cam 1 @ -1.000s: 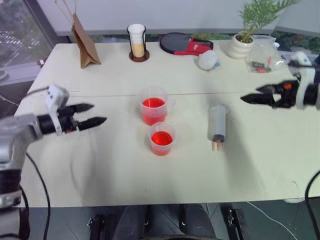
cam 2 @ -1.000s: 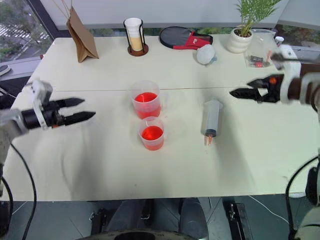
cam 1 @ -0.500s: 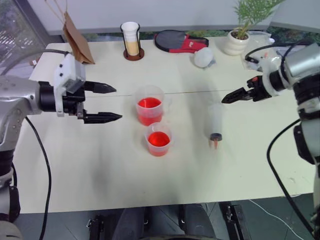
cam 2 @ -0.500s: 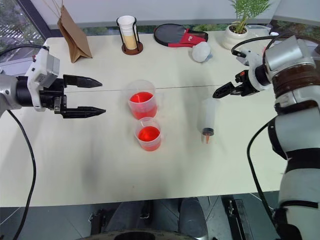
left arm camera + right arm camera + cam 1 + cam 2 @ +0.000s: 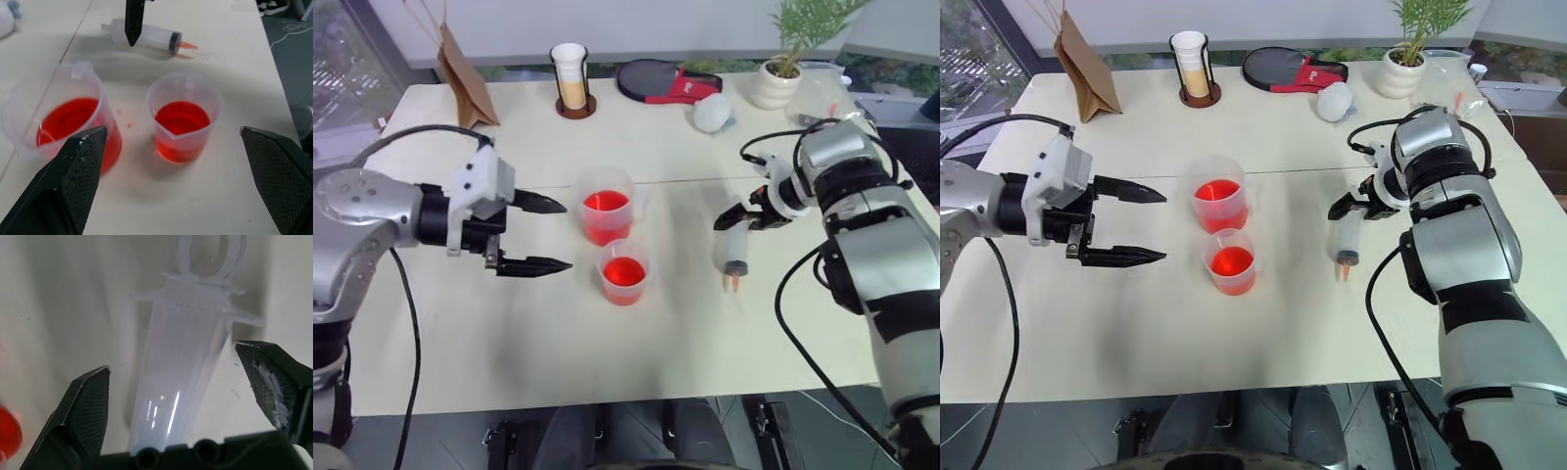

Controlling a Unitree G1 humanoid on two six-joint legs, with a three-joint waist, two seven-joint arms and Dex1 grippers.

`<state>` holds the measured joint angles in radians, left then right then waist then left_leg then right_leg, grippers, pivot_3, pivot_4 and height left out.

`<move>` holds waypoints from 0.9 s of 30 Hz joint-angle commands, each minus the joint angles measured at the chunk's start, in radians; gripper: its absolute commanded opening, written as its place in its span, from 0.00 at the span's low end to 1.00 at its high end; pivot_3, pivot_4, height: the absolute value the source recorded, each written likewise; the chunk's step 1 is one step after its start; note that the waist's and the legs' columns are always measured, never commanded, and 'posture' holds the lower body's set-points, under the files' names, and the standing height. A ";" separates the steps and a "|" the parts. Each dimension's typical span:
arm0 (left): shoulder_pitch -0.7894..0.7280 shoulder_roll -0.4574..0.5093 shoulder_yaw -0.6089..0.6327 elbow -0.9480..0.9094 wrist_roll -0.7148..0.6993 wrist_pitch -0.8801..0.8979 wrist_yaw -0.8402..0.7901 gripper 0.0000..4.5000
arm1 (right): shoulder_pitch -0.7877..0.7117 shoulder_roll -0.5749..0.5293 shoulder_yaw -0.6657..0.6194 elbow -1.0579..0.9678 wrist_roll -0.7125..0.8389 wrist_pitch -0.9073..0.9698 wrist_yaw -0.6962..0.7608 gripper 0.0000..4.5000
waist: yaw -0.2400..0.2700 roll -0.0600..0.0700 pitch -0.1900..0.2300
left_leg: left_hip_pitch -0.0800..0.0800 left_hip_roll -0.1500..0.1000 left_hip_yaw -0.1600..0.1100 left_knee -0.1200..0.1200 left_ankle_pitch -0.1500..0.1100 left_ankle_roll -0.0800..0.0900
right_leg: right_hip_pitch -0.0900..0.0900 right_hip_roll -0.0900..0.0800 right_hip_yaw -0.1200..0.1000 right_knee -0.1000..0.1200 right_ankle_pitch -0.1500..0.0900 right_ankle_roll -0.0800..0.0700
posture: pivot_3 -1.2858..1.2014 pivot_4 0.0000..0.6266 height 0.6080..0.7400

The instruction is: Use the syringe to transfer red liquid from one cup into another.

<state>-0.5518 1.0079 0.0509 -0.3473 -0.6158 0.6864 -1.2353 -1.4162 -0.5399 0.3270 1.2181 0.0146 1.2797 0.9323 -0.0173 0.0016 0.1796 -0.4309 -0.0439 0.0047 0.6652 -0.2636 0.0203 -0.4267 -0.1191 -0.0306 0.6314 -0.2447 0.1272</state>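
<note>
The syringe has to draw liquid and the syringe's plunger ring [image 5: 227,262] should stay free for that, so my right gripper should grab the body of the syringe.
The syringe [image 5: 734,250] lies flat on the table, right of the cups, with its orange tip toward the front edge. My right gripper [image 5: 172,357] points down over its barrel [image 5: 190,347], open, one finger on each side with a gap to the plastic. The larger cup [image 5: 607,206] and the smaller cup [image 5: 625,272] in front of it both hold red liquid [image 5: 181,117]. My left gripper [image 5: 566,235] hovers open just left of the two cups, aimed at them, holding nothing.
Along the table's far edge stand a brown paper bag [image 5: 460,73], a stack of paper cups in a holder [image 5: 573,83], a black and red paddle [image 5: 666,83], a white lump [image 5: 713,115], a potted plant [image 5: 783,78] and a clear plastic bag [image 5: 827,98].
My right gripper has come down and leftward from beside the table's right edge until it straddles the syringe. My left gripper has moved right, closer to the cups. The syringe and cups stayed put.
</note>
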 commanded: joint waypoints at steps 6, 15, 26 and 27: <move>-0.007 -0.013 0.008 0.011 0.013 -0.031 0.022 1.00 | -0.003 0.027 -0.086 -0.016 -0.011 0.024 -0.118 0.30 | -0.001 0.000 0.000 | 0.001 0.000 0.000 0.000 0.000 0.000 | 0.001 0.000 0.000 0.000 0.000 0.000 | 0.52 0.24 1.00; -0.074 -0.005 0.027 0.332 0.121 -0.148 0.008 1.00 | -0.120 -0.040 -0.297 -0.335 0.183 -0.318 0.128 0.30 | -0.006 0.002 0.001 | 0.002 0.000 0.001 0.000 0.000 0.000 | 0.001 0.001 0.000 0.001 0.000 0.000 | 0.52 0.24 1.00; -0.312 -0.068 -0.064 0.730 0.291 -0.323 -0.046 1.00 | 0.179 0.261 -0.416 -0.712 0.368 -0.843 0.179 0.30 | -0.004 -0.007 -0.004 | 0.005 0.002 0.002 0.001 0.001 -0.001 | 0.004 0.002 -0.002 0.003 0.001 0.001 | 0.52 0.24 1.00; -0.324 -0.069 -0.066 0.738 0.295 -0.324 -0.053 1.00 | 0.195 0.284 -0.417 -0.706 0.366 -0.874 0.170 0.30 | -0.003 -0.006 -0.003 | 0.005 0.002 0.001 0.002 0.001 -0.001 | 0.004 0.002 -0.002 0.003 0.001 0.001 | 0.52 0.24 1.00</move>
<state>-0.8377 0.9292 -0.0259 0.3860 -0.3352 0.3845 -1.2769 -1.1864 -0.2550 -0.0540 0.5539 0.3522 0.4857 1.1206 -0.0201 -0.0048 0.1767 -0.4269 -0.0418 0.0056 0.6670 -0.2625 0.0186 -0.4244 -0.1172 -0.0322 0.6355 -0.2441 0.1285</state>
